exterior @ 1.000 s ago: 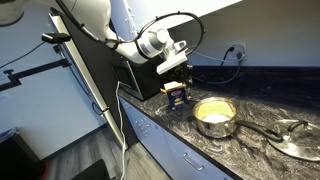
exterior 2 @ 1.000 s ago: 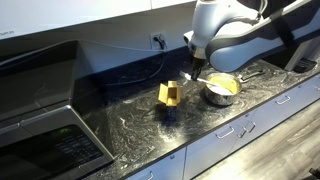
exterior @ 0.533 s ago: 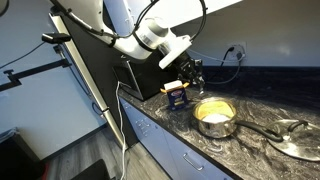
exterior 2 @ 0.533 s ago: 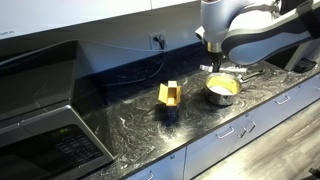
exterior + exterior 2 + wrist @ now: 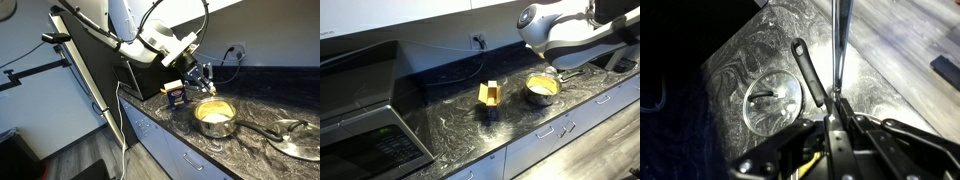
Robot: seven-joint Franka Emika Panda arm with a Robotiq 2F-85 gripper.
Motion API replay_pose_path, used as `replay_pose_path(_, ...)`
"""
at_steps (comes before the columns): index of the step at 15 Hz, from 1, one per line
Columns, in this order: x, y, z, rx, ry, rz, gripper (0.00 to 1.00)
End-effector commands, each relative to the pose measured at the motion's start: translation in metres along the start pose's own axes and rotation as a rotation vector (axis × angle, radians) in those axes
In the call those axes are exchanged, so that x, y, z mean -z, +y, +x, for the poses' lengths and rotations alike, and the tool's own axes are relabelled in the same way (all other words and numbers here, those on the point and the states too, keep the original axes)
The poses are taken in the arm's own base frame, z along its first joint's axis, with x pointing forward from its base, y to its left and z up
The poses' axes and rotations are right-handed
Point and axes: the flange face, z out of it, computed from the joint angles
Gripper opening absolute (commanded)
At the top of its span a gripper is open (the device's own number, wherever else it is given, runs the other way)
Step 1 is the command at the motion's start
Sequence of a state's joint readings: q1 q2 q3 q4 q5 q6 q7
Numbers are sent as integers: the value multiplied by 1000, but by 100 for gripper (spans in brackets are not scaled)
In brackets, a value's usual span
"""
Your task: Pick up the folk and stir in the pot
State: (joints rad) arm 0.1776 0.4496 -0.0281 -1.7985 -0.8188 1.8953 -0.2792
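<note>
My gripper keeps holding the fork [image 5: 838,45] for now: it hangs above the pot's rim, the fork's handle outside, and would likely miss the pot if released now.
The pot [image 5: 215,115] is a small shiny steel saucepan with a pale yellow inside, and it stands on the dark marbled counter in both exterior views [image 5: 542,88]. Its long dark handle [image 5: 810,70] shows in the wrist view, where the bowl is mostly hidden under the gripper. My gripper [image 5: 205,78] hangs just above the pot's near rim. It is shut on the fork [image 5: 838,45], whose thin silvery shaft runs straight out from between the jaws. The gripper [image 5: 832,112] fills the bottom of the wrist view.
A flat round silvery lid [image 5: 772,100] lies beyond the handle's end [image 5: 296,136]. A small yellow and blue box [image 5: 175,93] stands next to the pot [image 5: 489,97]. A microwave [image 5: 360,125] sits at one end of the counter. A wall outlet with a cable [image 5: 238,48] is behind.
My gripper has moved with the fork from above the yellow box across to above the pot and has risen a little. The pot, lid and box have not moved.
</note>
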Motion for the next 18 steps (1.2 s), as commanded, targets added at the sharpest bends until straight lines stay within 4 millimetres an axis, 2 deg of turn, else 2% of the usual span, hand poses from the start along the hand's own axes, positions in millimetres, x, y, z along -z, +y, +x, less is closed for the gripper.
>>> replay_pose_path(1, -20, -3, 20, 176, -85, -33, 2)
replay_pose_path(7, -51, -17, 57, 360, -99, -76, 2)
replay_pose_path(15, -55, -29, 98, 462, -91, -125, 2)
replay_pose_path(16, -54, -30, 101, 467, -91, -126, 26)
replay_pose_path(18, -53, -32, 105, 476, -89, -118, 39)
